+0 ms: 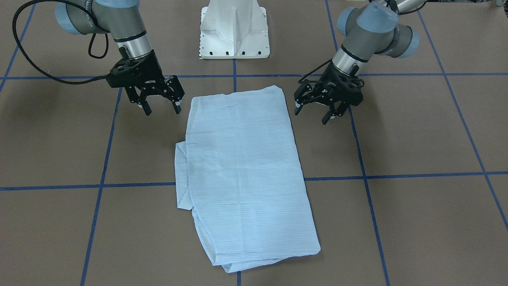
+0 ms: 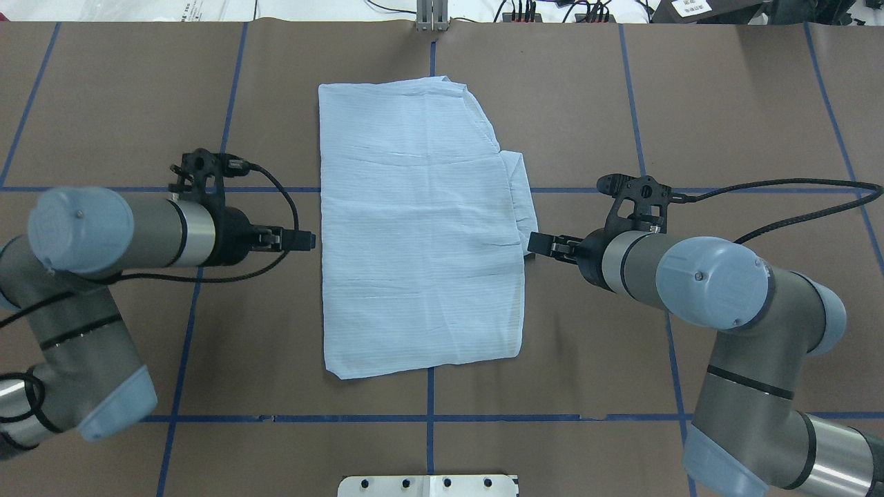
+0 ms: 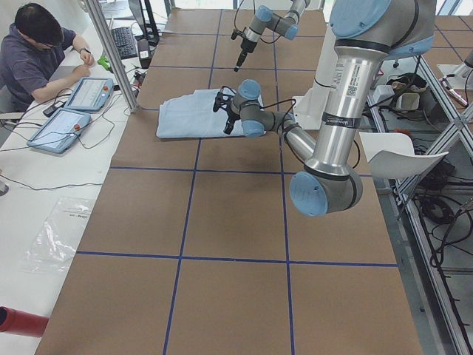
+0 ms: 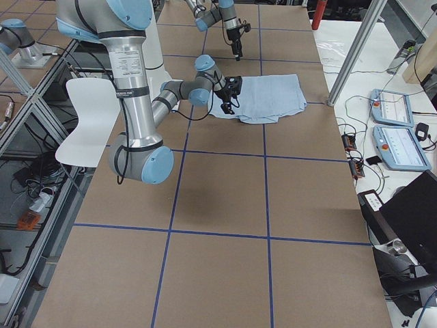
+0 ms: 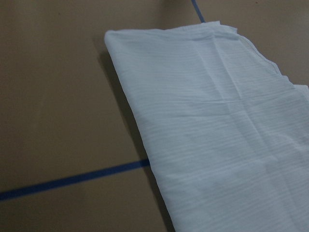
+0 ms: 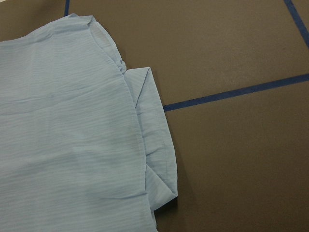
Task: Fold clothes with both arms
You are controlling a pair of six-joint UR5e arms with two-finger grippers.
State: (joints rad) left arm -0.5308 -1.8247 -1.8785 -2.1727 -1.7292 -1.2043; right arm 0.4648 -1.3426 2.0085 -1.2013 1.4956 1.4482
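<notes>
The left gripper needs to grab the shirt next by its folded corner nearest the white base, since the middle of the shirt (image 1: 242, 167) (image 5: 227, 125) lies flat on the tabletop.
The light-blue striped shirt (image 1: 242, 167) lies folded into a long rectangle in the middle of the table (image 2: 414, 235). A folded flap (image 2: 521, 197) sticks out of its edge on my right side, also in the right wrist view (image 6: 154, 140). My left gripper (image 1: 312, 114) is open and empty, hovering just off the shirt's left edge (image 2: 307, 240). My right gripper (image 1: 162, 108) is open and empty, just off the shirt's right edge (image 2: 537, 243). The left wrist view shows the shirt's edge and far corner (image 5: 217, 135). Collar, buttons and cuffs are hidden.
The white metal base (image 1: 234, 31) stands at the table's robot side. Blue tape lines (image 2: 428, 418) grid the brown table. An operator (image 3: 37, 52) sits beyond the far edge with two tablets (image 3: 74, 111). Aluminium posts (image 4: 355, 48) stand at that edge.
</notes>
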